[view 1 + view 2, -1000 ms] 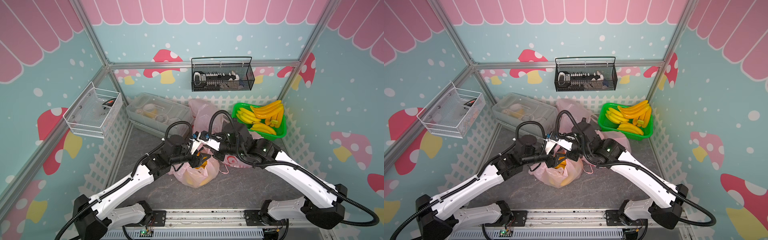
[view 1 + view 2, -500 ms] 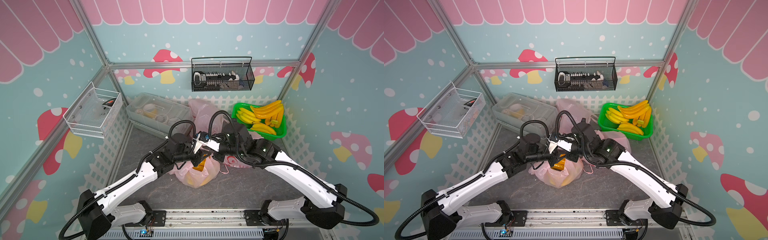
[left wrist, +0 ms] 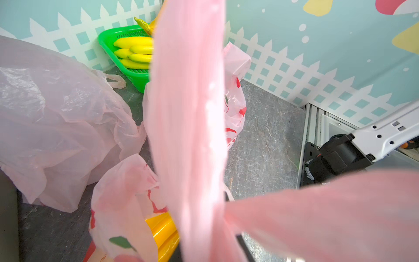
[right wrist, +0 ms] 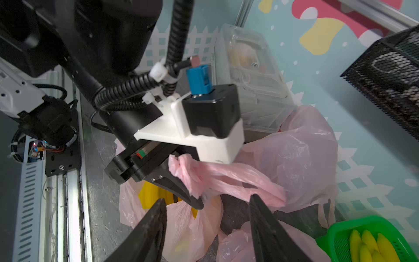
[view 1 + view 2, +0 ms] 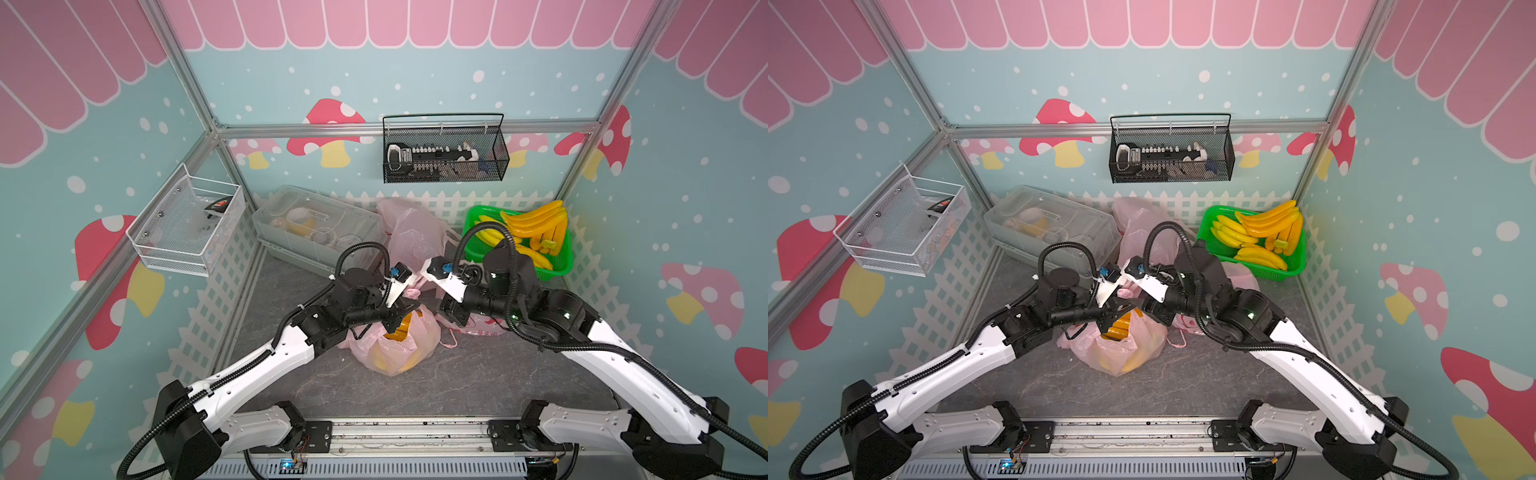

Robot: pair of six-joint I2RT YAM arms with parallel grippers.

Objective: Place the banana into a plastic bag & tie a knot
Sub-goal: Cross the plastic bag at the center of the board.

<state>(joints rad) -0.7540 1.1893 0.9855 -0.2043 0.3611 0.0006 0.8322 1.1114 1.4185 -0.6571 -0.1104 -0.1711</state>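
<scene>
The knot needs to be tied next, so my right gripper will grab the loose end of the bag's handle, opposite where the left gripper holds it.
A pink plastic bag (image 5: 395, 347) sits mid-table in both top views, with a yellow banana (image 5: 402, 328) showing at its mouth. My left gripper (image 5: 405, 311) hovers just over the mouth, shut on the bag's twisted handles (image 4: 226, 178). In the left wrist view those handles (image 3: 188, 113) stretch right across the lens and hide the jaws, with the banana (image 3: 164, 226) below. My right gripper (image 4: 207, 198) faces the left one from the other side, open. One handle strip brushes a finger (image 4: 260, 217), and nothing is pinched between them.
A green basket (image 5: 559, 266) of bananas stands at the back right. A clear lidded bin (image 5: 316, 228) is at the back left, and loose pink bags (image 5: 411, 237) lie between them. Another printed bag (image 5: 484, 326) lies under my right arm. Wire baskets (image 5: 444, 153) hang on the walls.
My left gripper moved in over the bag mouth and closed on the handles. My right gripper, shut on them before, has opened and let go.
</scene>
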